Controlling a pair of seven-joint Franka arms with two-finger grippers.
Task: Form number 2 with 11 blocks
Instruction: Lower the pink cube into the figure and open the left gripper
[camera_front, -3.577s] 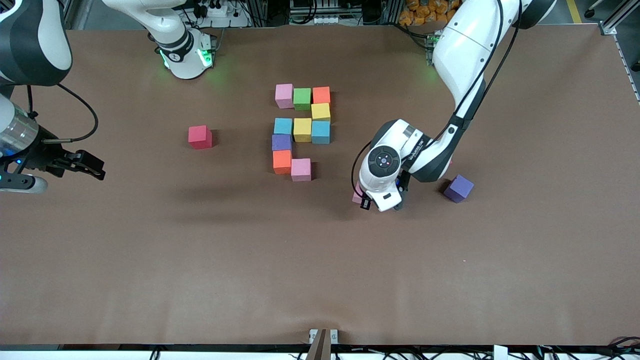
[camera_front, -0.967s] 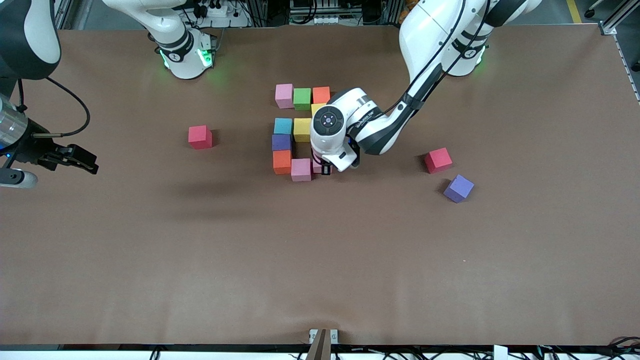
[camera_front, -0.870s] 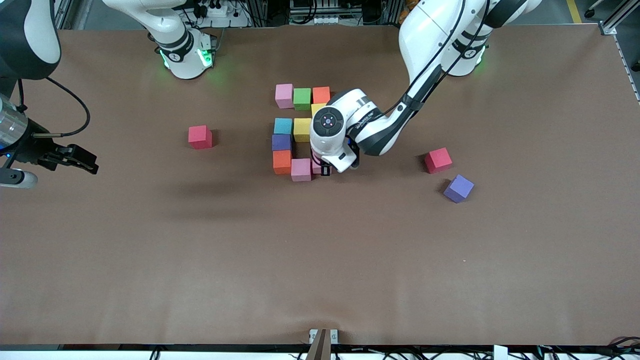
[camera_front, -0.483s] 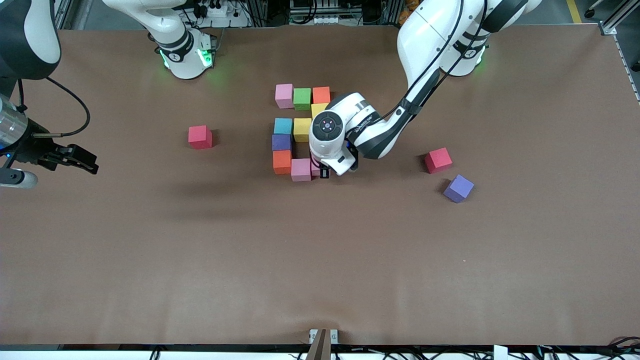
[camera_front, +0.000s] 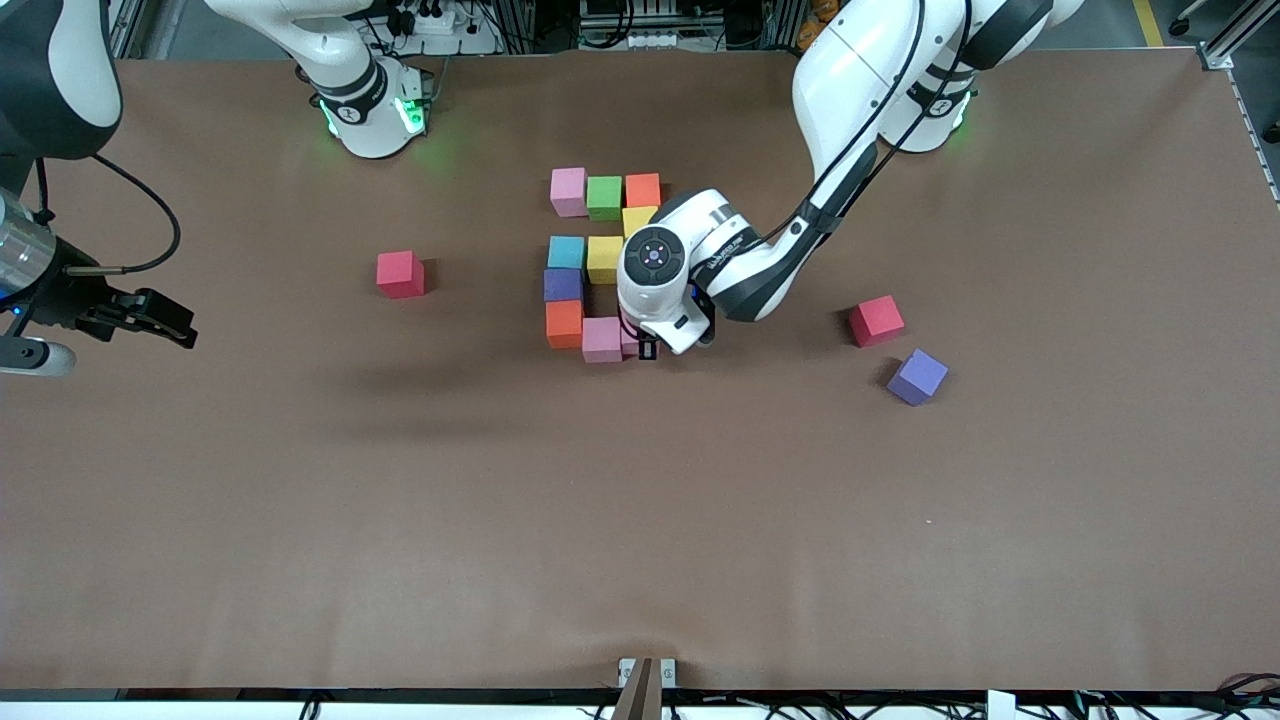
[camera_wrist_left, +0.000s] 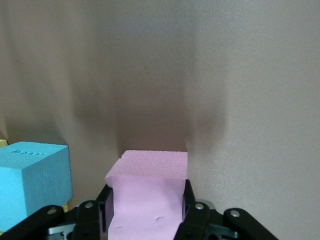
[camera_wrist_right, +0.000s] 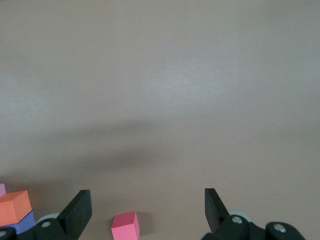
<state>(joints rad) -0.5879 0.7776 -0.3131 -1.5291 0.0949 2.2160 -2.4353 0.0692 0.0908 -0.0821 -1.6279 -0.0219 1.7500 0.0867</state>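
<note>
The pink block's lower edge (camera_front: 630, 353) (camera_wrist_left: 156, 151) is standing on the tabletop beside the nearest pink block, so I need to open my left gripper.
Multicoloured blocks lie in a partial number 2 at mid-table: pink (camera_front: 568, 191), green (camera_front: 604, 197) and orange (camera_front: 642, 189) form the row farthest from the camera. Nearer come yellow (camera_front: 637, 216), light blue (camera_front: 566, 251), yellow (camera_front: 604, 259), purple (camera_front: 563, 285), orange (camera_front: 564, 323) and pink (camera_front: 602, 339). My left gripper (camera_front: 645, 346) is shut on another pink block (camera_wrist_left: 150, 182), held low right beside that nearest pink one. Its hand hides the cubes under it. A light blue block (camera_wrist_left: 30, 180) shows beside the held one. My right gripper (camera_front: 165, 322) waits open at the right arm's end.
A red cube (camera_front: 400, 273) lies toward the right arm's end and shows between my right gripper's (camera_wrist_right: 148, 205) fingers as well, red cube (camera_wrist_right: 125, 226). Another red cube (camera_front: 876, 320) and a loose purple cube (camera_front: 917, 376) lie toward the left arm's end.
The left gripper carried the pink block from beside the loose purple cube to the figure, then eased it closer to the nearest pink block. The right arm has drawn back a little to the left.
</note>
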